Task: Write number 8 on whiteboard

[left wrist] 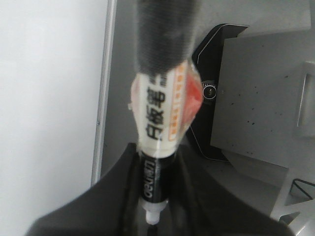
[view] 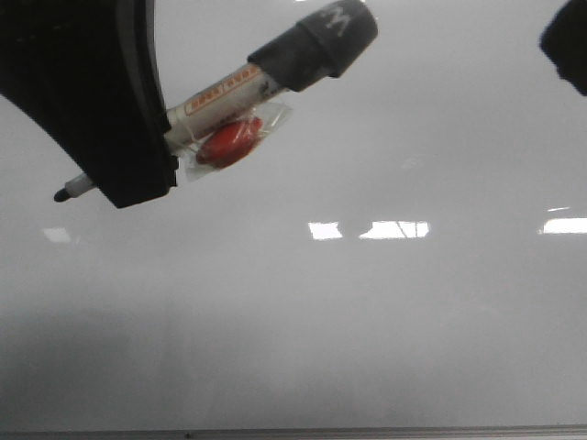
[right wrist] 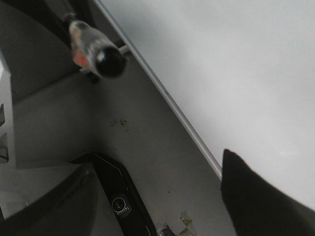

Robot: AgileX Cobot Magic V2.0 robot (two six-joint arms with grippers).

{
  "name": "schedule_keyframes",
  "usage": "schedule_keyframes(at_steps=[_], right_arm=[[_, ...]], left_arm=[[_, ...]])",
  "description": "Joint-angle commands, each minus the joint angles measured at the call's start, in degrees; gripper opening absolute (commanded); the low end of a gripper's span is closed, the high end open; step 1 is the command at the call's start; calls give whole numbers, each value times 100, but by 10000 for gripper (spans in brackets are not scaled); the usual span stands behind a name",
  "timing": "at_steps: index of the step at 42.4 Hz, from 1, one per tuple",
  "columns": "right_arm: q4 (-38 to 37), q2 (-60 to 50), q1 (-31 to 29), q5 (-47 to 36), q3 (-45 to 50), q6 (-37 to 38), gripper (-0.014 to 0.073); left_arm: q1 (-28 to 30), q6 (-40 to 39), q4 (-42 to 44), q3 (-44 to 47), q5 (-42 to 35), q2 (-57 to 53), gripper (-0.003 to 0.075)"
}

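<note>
My right gripper grips the marker by its dark end with the cap (view: pixel 321 44) next, as my left gripper's fingers already cover its body toward the tip.
The whiteboard (view: pixel 385 302) fills the front view, glossy pale grey with bright light reflections and a thin metal bottom edge. No number 8 or any black line shows on it. My left gripper (view: pixel 119 137) is shut on a whiteboard marker (view: pixel 229 92), a white barrel with an orange label, a dark cap on its back end and a red piece taped on. Its black tip (view: pixel 62 194) points left, close over the board. In the left wrist view the fingers (left wrist: pixel 123 196) clamp the marker (left wrist: pixel 160 113). My right gripper (right wrist: pixel 157 216) is open and empty; it shows at the front view's top right corner (view: pixel 569 41).
The board's metal edge (right wrist: pixel 167 101) runs beside a grey floor (right wrist: pixel 147 142). A black device with a round lens (right wrist: pixel 120 204) lies on it, also in the left wrist view (left wrist: pixel 209 91). A grey box (left wrist: pixel 261 98) stands nearby.
</note>
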Motion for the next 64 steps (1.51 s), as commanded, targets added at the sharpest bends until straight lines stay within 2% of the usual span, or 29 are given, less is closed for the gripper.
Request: schedule_keyframes(at_steps=[1,11,18,21,28,34,38,44,47,49,54,64], right_arm=[[257,272,449,-348,-405,-395,549],[257,1205,1309,-732,-989,-686,549],[269,1794,1530,-761,-1352,-810,545],[269,1960,1590,-722,-1455,-830,507],[384,2094,1592,-527,-1566,-830,307],[398,2094,1587,-376,-1566,-830,74],[398,2094,1568,-331,-1566,-830,-66],[398,2089,1568,-331,-1566,-830,-68],[398,2084,1568,-326,-1554,-830,-68],[393,2084,1556,-294,-1546,-830,-68],[399,2084,1420,-205,-1534,-759,-67],[726,2076,594,-308,-1237,-737,-67]], left_arm=[[-85,51,-52,-210,-95,-165,-21],[-85,51,-52,-210,-95,-165,-21],[-85,51,-52,-210,-108,-165,-21],[-85,51,-52,-210,-131,-165,-21],[-85,51,-52,-210,-250,-165,-20],[-85,-47,-52,-210,-588,-220,-17],[-85,-149,-52,-210,-772,-306,46],[-30,-432,-66,-176,-841,-370,255],[74,-619,-97,-108,-811,-370,309],[155,-619,-191,-15,-790,-384,309],[565,-516,-618,474,-1016,-731,246],[1327,16,-1519,1979,-2406,-2335,219]])
